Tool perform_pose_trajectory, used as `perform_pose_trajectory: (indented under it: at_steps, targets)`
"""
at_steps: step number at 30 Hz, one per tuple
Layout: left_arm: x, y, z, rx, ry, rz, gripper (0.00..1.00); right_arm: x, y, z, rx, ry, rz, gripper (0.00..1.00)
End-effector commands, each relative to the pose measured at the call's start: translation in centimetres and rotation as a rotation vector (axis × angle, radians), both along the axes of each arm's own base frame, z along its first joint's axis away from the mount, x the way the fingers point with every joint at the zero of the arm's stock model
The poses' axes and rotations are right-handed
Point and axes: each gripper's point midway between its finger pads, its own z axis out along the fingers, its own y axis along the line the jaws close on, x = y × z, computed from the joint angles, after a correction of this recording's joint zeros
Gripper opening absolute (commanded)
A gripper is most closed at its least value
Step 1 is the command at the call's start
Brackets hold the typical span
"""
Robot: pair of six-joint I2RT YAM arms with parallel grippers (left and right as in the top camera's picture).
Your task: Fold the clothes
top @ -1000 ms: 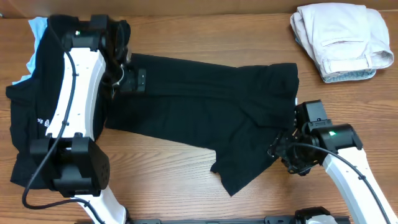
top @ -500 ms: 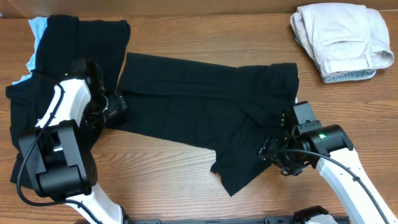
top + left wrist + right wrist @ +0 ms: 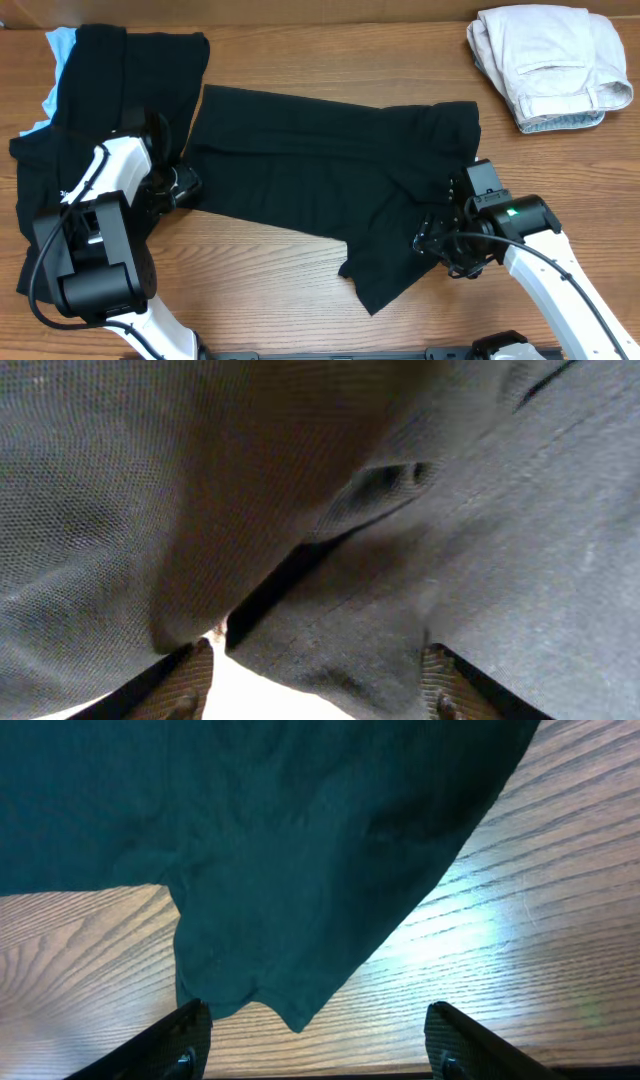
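The spread black garment should be picked up next by its corner nearest the table's front edge with my right gripper. Then that side of the garment can be folded back over.
One of the clothes, a black garment, lies spread across the middle of the table. A second black garment is heaped at the left. My left gripper sits at the spread garment's left edge. In the left wrist view dark cloth fills the frame and a fold hangs between the parted fingers of the left gripper. My right gripper is at the garment's lower right edge. Its jaws stand open over the wood, and a corner of the cloth points in between them.
Folded pale trousers lie at the back right corner. A light blue cloth peeks from under the left heap. My white left arm crosses that heap. Bare wood lies along the front edge.
My left arm has drawn back from over the left heap and lowered its gripper to the spread garment's left edge, jaws narrowing. My right gripper has crept left toward the garment's lower corner.
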Motion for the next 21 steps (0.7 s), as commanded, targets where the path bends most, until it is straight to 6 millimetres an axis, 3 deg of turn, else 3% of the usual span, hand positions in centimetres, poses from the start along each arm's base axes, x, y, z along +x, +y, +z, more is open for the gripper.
perform_pose_trajectory:
  at_steps: [1, 4, 13, 21]
  targets:
    - [-0.2, 0.3, -0.4, 0.022, -0.002, 0.041, 0.65, 0.1, 0.2, -0.1, 0.004, 0.002, 0.009, 0.72]
    - [0.5, 0.5, -0.4, 0.029, -0.033, 0.041, 0.57, 0.1, 0.2, -0.2, 0.004, 0.004, 0.009, 0.72]
    - [1.4, 1.2, -0.3, 0.066, -0.069, 0.039, 0.06, -0.5, 1.6, 0.0, 0.041, 0.008, 0.083, 0.72]
    - [1.4, 1.0, -0.3, 0.057, -0.067, 0.042, 0.04, -2.8, 3.6, -2.4, -0.011, 0.081, 0.089, 0.70]
